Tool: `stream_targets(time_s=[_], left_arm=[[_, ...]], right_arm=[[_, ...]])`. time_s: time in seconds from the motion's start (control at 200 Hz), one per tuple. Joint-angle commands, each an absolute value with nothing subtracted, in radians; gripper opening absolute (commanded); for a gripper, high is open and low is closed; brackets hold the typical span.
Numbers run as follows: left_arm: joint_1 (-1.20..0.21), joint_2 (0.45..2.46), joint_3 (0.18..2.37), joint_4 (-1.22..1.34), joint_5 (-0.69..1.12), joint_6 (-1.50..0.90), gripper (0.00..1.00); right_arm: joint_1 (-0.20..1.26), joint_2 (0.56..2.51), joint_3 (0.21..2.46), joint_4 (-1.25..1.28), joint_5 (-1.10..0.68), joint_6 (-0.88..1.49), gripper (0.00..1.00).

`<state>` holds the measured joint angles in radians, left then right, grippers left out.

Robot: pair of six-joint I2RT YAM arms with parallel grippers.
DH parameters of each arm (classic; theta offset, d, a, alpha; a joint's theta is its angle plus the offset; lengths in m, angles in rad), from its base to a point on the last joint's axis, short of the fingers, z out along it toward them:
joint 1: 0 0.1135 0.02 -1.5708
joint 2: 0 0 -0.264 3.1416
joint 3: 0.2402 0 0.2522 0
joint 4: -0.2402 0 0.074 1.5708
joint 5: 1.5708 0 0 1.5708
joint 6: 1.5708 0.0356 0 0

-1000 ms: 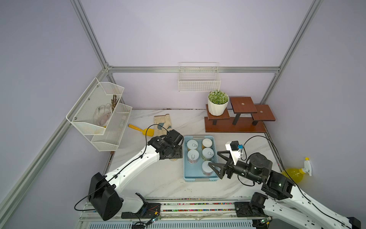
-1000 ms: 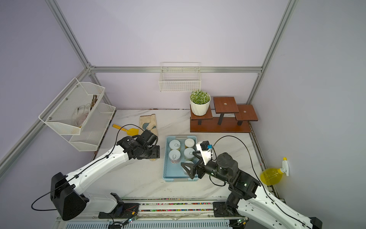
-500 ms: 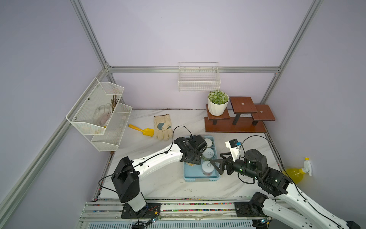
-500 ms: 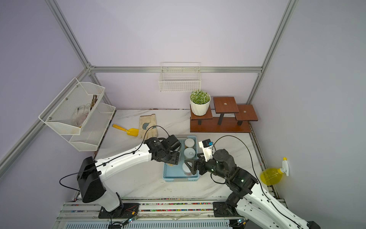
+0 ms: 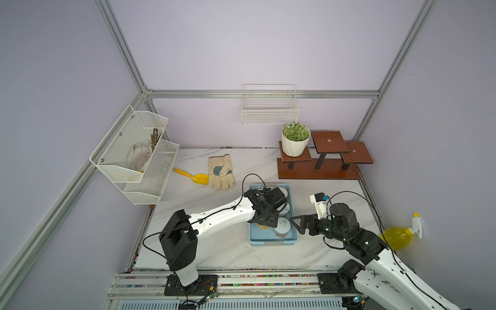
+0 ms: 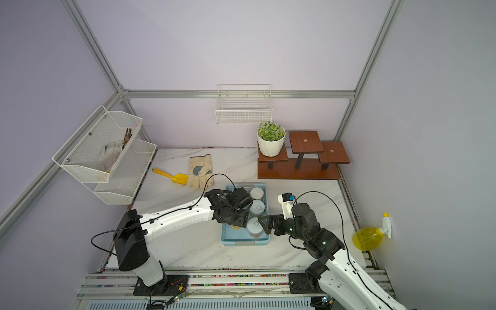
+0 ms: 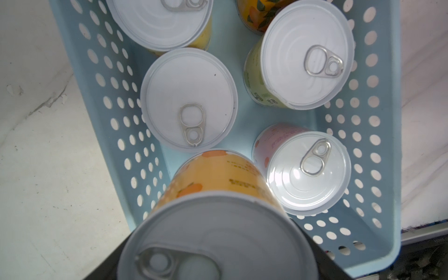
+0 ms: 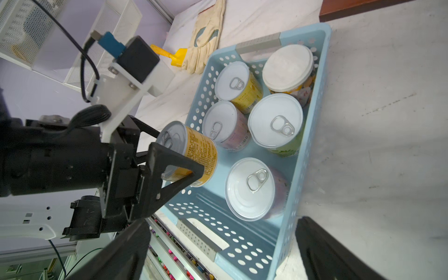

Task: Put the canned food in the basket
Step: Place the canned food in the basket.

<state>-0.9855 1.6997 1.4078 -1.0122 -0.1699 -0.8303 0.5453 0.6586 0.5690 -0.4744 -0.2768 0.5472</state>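
Observation:
My left gripper should lower the can upright before it lets go, because the orange-labelled can's lower edge [image 5: 263,228] [image 7: 217,152] hangs tilted above the basket's bottom.
My left gripper [image 5: 264,222] is shut on a yellow-labelled can [image 8: 201,150], held tilted over the near-left corner of the light-blue basket [image 5: 273,243]. In the left wrist view the held can [image 7: 218,174] fills the foreground between the dark fingers [image 7: 322,261]. Several more cans stand upright in the basket [image 8: 312,135], among them a green-labelled one [image 8: 276,121] and a pinkish one [image 8: 252,189]. My right gripper [image 5: 298,224] is open just right of the basket's near end. Its fingers [image 8: 334,252] straddle that corner and hold nothing.
A work glove [image 5: 221,171] and a yellow scoop [image 5: 193,177] lie at the back left of the table. A brown stepped stand [image 5: 322,166] with a potted plant [image 5: 295,139] is at the back right. A white mesh rack [image 5: 134,155] hangs on the left wall. A yellow spray bottle [image 5: 397,237] is far right.
The left arm has carried the yellow can from the table left of the basket to above the basket's near-left corner. The right gripper has moved lower and stays open.

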Motion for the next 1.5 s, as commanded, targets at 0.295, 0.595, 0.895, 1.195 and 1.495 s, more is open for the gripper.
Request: stream_targets(time_s=[0.295, 0.595, 0.895, 1.195, 1.495], left_arm=[[-1.029, 1.657, 1.367, -0.999, -0.215, -0.905, 0.0], [-1.032, 1.659, 1.325, -0.976, -0.235, -0.93, 0.0], [-1.032, 1.712, 1.33, -0.934, -0.229, -0.936, 0.0], [-1.031, 1.727, 1.309, -0.923, -0.23, -0.946, 0.0], [-1.032, 1.753, 1.286, -0.918, -0.241, -0.96, 0.0]], right_arm=[[0.612, 0.546, 0.447, -0.378, -0.157, 0.542, 0.99], [0.843, 0.529, 0.419, -0.343, -0.017, 0.534, 0.99], [0.911, 0.465, 0.331, -0.25, -0.049, 0.438, 0.99], [0.911, 0.437, 0.336, -0.221, -0.007, 0.392, 0.99], [0.911, 0.506, 0.348, -0.189, -0.032, 0.397, 0.99]])
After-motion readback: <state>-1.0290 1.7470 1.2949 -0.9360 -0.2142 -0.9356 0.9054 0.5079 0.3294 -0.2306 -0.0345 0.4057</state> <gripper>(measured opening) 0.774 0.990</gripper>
